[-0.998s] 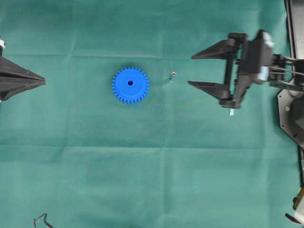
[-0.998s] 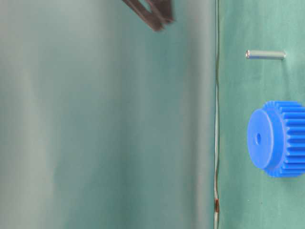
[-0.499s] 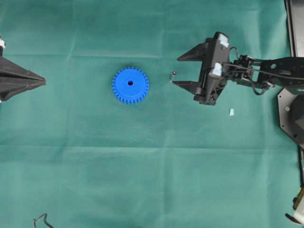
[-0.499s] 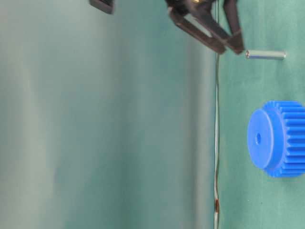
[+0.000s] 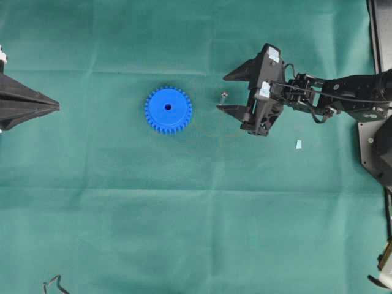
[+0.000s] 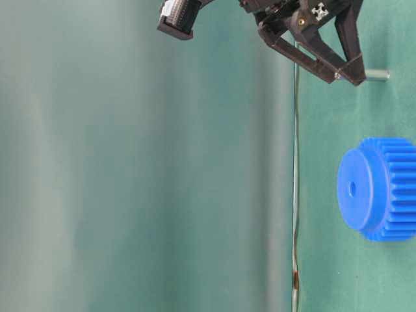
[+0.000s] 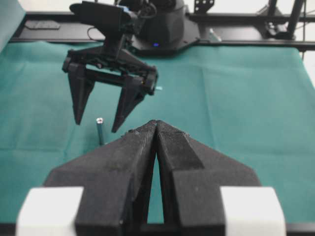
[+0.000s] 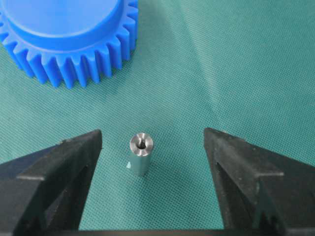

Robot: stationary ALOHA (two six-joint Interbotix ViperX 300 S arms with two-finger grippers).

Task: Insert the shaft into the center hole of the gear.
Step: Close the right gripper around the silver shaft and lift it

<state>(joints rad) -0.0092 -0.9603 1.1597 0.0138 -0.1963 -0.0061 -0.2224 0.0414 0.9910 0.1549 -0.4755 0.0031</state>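
The robot should fit the shaft into the gear's center hole (image 5: 168, 107), so its right gripper should next grab the shaft by its top end (image 5: 224, 94) first.
The blue gear (image 5: 168, 109) lies flat on the green cloth, its center hole (image 5: 168, 107) facing up; it also shows in the table-level view (image 6: 380, 188) and the right wrist view (image 8: 69, 34). The shaft (image 5: 223, 97) stands upright on the cloth right of the gear, and shows in the other views (image 6: 378, 75) (image 7: 100, 130) (image 8: 141, 153). My right gripper (image 5: 222, 93) is open, with one finger on each side of the shaft and not touching it (image 8: 152, 135) (image 7: 96, 126). My left gripper (image 5: 57, 106) is shut and empty at the far left (image 7: 156, 123).
A small pale blue scrap (image 5: 298, 144) lies on the cloth below the right arm. A bent black wire (image 5: 54, 283) sits at the bottom left corner. The right arm's base (image 5: 376, 141) stands at the right edge.
My right gripper has moved left and down to the shaft, and its open fingers now straddle it. The left gripper, gear and shaft have not moved.
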